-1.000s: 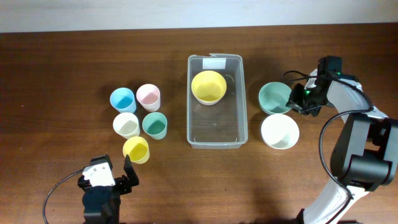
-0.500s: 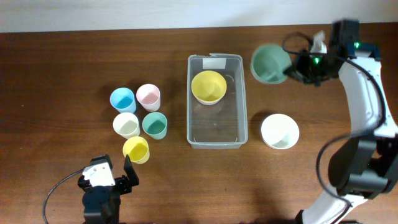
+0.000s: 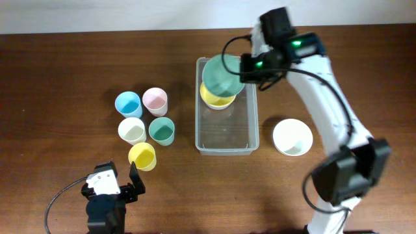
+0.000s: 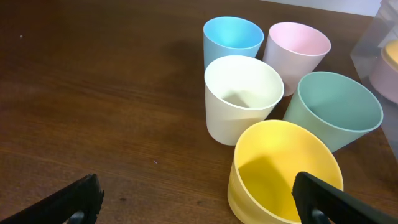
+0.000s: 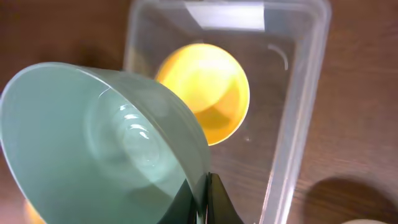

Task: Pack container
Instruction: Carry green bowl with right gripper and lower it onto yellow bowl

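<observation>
The green bowl has its lower edge (image 3: 222, 95) tilted above the yellow bowl's rim (image 3: 218, 108), so it's too early for my right gripper to let go of the green bowl. I should lower it about 11 cm and move it about 2 cm outward first, then release it onto the yellow bowl inside the container.
The clear rectangular container (image 3: 227, 133) stands at the table's middle with a yellow bowl (image 3: 216, 99) at its far end; it also shows in the right wrist view (image 5: 298, 118). My right gripper (image 3: 246, 66) is shut on the rim of a green bowl (image 3: 223, 77) and holds it in the air over the container's far end, above the yellow bowl (image 5: 208, 93). In the right wrist view the jaws (image 5: 204, 199) pinch the green bowl's wall (image 5: 106, 143). My left gripper (image 4: 193, 199) is open and empty near the front edge, just before a yellow cup (image 4: 283, 171).
A white bowl (image 3: 292, 137) sits right of the container. Several cups stand left of it: blue (image 3: 128, 104), pink (image 3: 155, 101), white (image 3: 132, 130), green (image 3: 161, 130), yellow (image 3: 142, 156). A pale wall edge runs along the table's back.
My right gripper lifted the green bowl off the table at the right and carried it left, to above the container's far end. The left arm has not moved.
</observation>
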You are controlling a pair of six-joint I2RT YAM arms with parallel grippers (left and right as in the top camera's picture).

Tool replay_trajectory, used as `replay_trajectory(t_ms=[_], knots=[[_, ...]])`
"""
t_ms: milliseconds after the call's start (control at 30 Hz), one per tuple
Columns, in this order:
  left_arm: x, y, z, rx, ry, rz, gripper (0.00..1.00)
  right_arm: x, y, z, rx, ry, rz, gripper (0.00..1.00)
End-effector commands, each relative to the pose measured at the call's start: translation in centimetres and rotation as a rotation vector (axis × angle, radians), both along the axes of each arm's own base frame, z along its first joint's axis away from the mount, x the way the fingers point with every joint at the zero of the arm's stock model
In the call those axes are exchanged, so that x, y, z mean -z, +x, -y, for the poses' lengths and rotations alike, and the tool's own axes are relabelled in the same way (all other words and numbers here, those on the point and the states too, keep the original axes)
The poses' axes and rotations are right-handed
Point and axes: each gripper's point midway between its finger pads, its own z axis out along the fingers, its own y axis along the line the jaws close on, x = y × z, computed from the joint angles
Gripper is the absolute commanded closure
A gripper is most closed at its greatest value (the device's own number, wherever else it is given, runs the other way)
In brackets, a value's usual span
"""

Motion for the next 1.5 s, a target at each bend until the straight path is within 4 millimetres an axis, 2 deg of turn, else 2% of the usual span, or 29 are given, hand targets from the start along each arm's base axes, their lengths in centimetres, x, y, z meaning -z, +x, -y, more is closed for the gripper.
replay_trajectory(t_ms=[0,133,267,333,433,633,700,733,800,833,867,900,967,1033,1100,1267,1467], knots=[[0.1,0.0,0.1,0.011,0.011,0.002,0.01,5.1,0.9,-0.1,0.022,-0.09,-0.066,0.96],[0.1,0.0,0.1,0.01,0.011,0.002,0.01,7.9,1.4,-0.9,0.008,-0.064,-0.115,0.96],[0.1,0.0,0.1,0.01,0.011,0.002,0.01,9.3,1.9,-1.2,0.005,-0.061,-0.125,0.96],[0.1,0.0,0.1,0.01,0.011,0.002,0.01,9.1,2.1,-1.7,-0.018,-0.039,-0.114,0.85],[0.1,0.0,0.1,0.01,0.011,0.002,0.01,7.5,2.0,-2.5,-0.075,0.007,-0.081,0.79],[0.1,0.0,0.1,0.01,0.011,0.002,0.0,2.0,2.4,-0.8,-0.042,0.032,0.018,0.78],[0.1,0.0,0.1,0.011,0.011,0.002,0.01,0.4,2.3,-0.4,-0.035,0.039,0.049,0.75],[0.1,0.0,0.1,0.011,0.011,0.002,0.01,0.0,2.3,-0.3,-0.034,0.041,0.057,0.75],[0.1,0.0,0.1,0.01,0.011,0.002,0.01,0.0,2.0,-0.4,-0.037,0.04,0.05,0.87],[0.1,0.0,0.1,0.011,0.011,0.002,0.01,0.2,1.8,-0.5,-0.039,0.038,0.042,0.87],[0.1,0.0,0.1,0.011,0.011,0.002,0.0,0.7,1.5,-0.7,-0.045,0.033,0.023,0.81],[0.1,0.0,0.1,0.01,0.011,0.002,0.01,1.3,1.1,-1.1,-0.055,0.028,0.0,0.58],[0.1,0.0,0.1,0.01,0.011,0.002,0.01,2.2,0.7,-1.8,-0.072,0.021,-0.022,0.47],[0.1,0.0,0.1,0.01,0.011,0.002,0.01,3.1,0.4,-2.7,-0.091,0.015,-0.037,0.44],[0.1,0.0,0.1,0.01,0.011,0.002,0.01,4.3,0.2,-3.6,-0.12,0.006,-0.046,0.45],[0.1,0.0,0.1,0.01,0.011,0.002,0.01,7.2,-0.3,-4.9,-0.147,-0.01,-0.097,0.7],[0.1,0.0,0.1,0.01,0.011,0.002,0.01,10.0,-1.8,-5.6,-0.173,-0.04,-0.188,0.9]])
